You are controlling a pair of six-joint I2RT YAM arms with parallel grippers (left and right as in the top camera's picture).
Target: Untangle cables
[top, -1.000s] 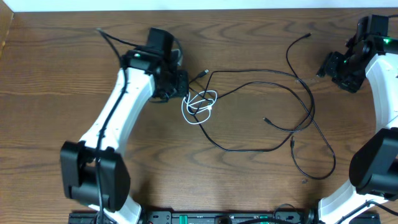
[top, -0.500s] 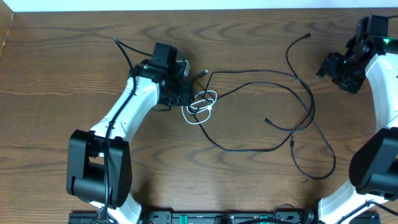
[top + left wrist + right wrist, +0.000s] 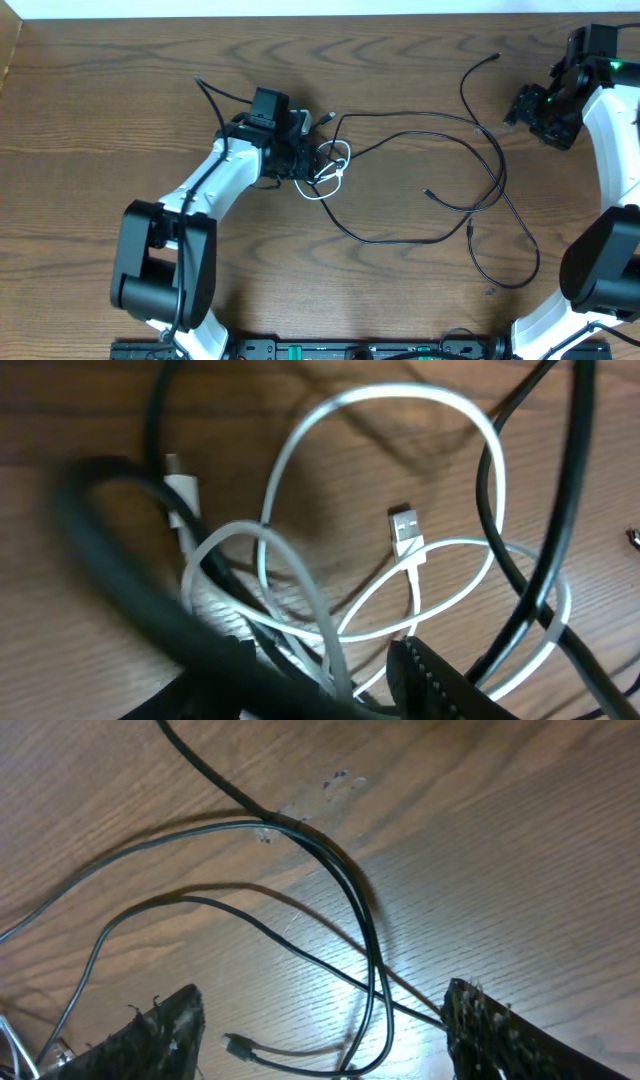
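The coil's white strands run between my left gripper's open fingers, so closing would catch the strands. It is now time for my left gripper to close on them.
The cables lie mid-table. A short white cable [image 3: 341, 151] is coiled in small loops, and long black cables [image 3: 440, 120] sweep from it to the right. My left gripper [image 3: 308, 160] sits low over the coil's left side. In the left wrist view its jaws [image 3: 325, 680] stand apart, open, with white strands [image 3: 300, 575] running between the fingers [image 3: 440, 680] and none pinched. A white USB plug [image 3: 403, 530] lies just ahead. My right gripper [image 3: 518, 106] hovers at the far right, partly open [image 3: 325, 1040] and empty, above crossing black cables [image 3: 350, 890] and a small plug [image 3: 236, 1045].
A thick black cord [image 3: 120, 560] crosses, blurred, close in front of the left wrist camera. Black plug ends lie at the back right [image 3: 496, 57] and centre right [image 3: 427, 192]. A long black loop [image 3: 520, 285] reaches toward the front right. The table's back edge [image 3: 300, 14] runs along the top.
My left arm has swung right, carrying its gripper onto the white coil, and its jaws have opened a little. The right gripper has barely shifted. The black cables lie as before.
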